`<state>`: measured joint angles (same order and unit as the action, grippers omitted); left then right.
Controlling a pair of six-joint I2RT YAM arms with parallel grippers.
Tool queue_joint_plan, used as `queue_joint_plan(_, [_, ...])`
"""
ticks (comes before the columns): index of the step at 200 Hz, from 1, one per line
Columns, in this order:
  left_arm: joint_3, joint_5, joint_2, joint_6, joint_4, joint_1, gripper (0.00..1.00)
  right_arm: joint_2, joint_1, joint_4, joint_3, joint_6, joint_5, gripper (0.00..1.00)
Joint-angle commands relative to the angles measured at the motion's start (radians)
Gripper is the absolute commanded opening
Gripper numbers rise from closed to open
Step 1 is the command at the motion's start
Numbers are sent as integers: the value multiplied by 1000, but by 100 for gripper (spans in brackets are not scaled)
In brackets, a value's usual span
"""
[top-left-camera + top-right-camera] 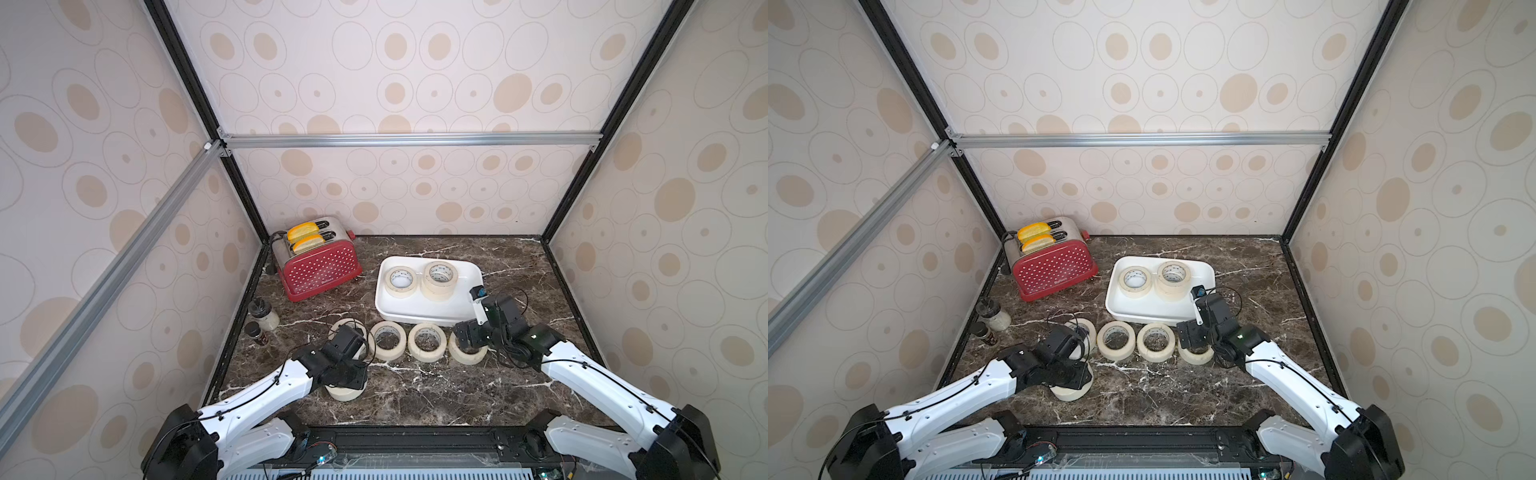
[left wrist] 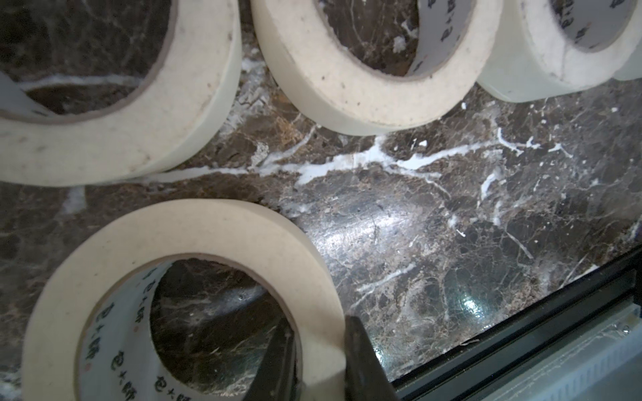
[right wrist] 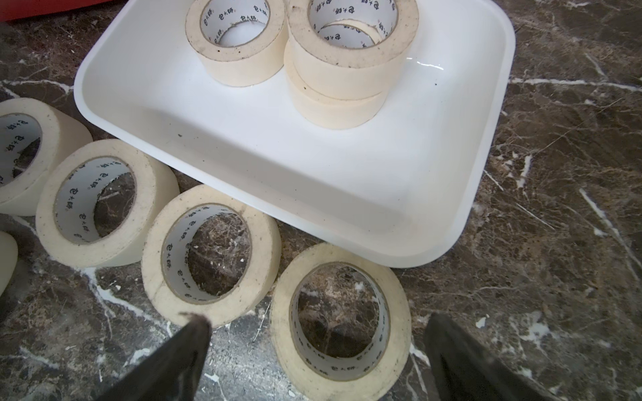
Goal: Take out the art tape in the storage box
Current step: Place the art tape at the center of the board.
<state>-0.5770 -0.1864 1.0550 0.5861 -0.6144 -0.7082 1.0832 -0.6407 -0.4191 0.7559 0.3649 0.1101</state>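
The held art tape roll's lower edge is down close to the marble, so my left gripper releases the roll next.
The white storage box sits right of centre and holds three art tape rolls: a single one and a stack of two. Several more cream rolls lie on the marble in a row before the box. My left gripper is shut on the wall of a separate roll nearer the front, one finger inside the ring and one outside. My right gripper hangs open above the row's rightmost roll, its fingers clear on either side.
A red dotted toaster with bread slices stands at the back left. Two small jars stand by the left wall. A black rail runs along the table's front edge, close to the held roll.
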Motion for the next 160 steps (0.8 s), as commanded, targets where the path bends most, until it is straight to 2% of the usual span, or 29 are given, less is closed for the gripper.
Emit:
queue_joint_plan(1, [-3,31,15,-14,22,-8,17,-3,7,3,17,-1,2,100])
queue_joint_plan(52, [-9,60,9,-18,13,-8,37,-12,13,-6,17,-9,3,100])
queue_joint_plan(88, [-56,197,-27,-29,-10,-9,46,-21,15,-14,16,-9,5,100])
queue_joint_plan(100, [-82,227,-37,-35,-10,-8,48,-28,17,-15,13,-9,4,100])
queue_joint_plan(123, [-146,280,-37,-67,-8,-7,60,-40,18,-23,11,-12,6,100])
queue_joint_plan(160, [-296,342,44,-142,32,3,74,-62,21,-25,-3,7,-3,100])
